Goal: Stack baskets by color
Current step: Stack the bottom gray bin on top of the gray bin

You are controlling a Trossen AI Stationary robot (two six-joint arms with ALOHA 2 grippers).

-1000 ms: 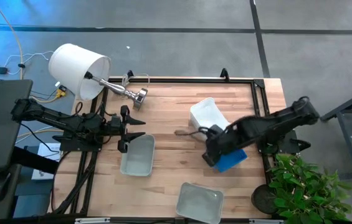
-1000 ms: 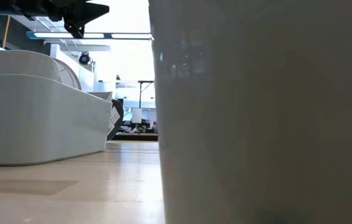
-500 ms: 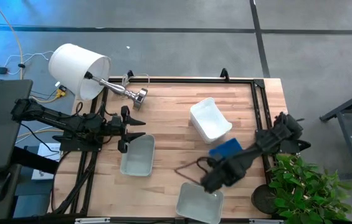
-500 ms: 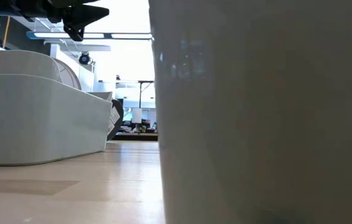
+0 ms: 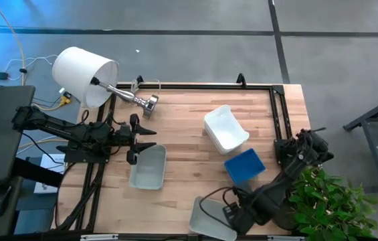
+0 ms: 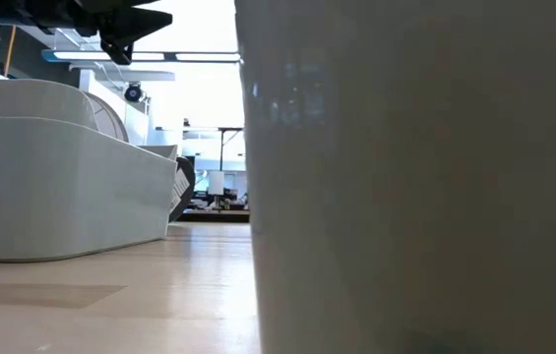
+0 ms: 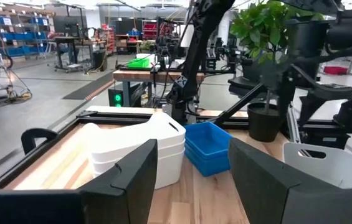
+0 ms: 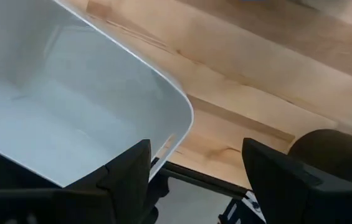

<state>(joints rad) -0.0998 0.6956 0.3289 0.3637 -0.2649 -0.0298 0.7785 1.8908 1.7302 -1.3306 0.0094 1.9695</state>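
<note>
My right gripper grabs its rim (image 5: 231,237) beside the rounded corner next, to stack the pale grey basket with the other grey basket (image 5: 148,169).
A pale grey basket (image 5: 212,217) lies at the table's near edge; the low view shows its wall (image 6: 415,177) close up. My right gripper (image 5: 234,215) hangs open above its right end, pointing down, with the basket's rounded corner (image 8: 185,118) just ahead of the gap between its fingers (image 8: 195,152). A second pale grey basket (image 5: 148,167) sits at the left. My left gripper (image 5: 150,137) waits open and level just beyond it. A stack of white baskets (image 5: 225,127) and a stack of blue baskets (image 5: 244,165) stand side by side right of centre, the white stack (image 7: 138,146) beside the blue stack (image 7: 210,146).
A large white lampshade (image 5: 83,75) on a metal stem lies at the far left corner. A potted plant (image 5: 326,201) stands on the table's right near corner. Bare wood (image 5: 189,107) lies between the stacks and the lamp.
My right gripper has swung from over the blue stack toward the table's near edge and come lower, rolling about its own axis. It now hangs over the near pale grey basket. Its fingers stay open. No basket has moved.
</note>
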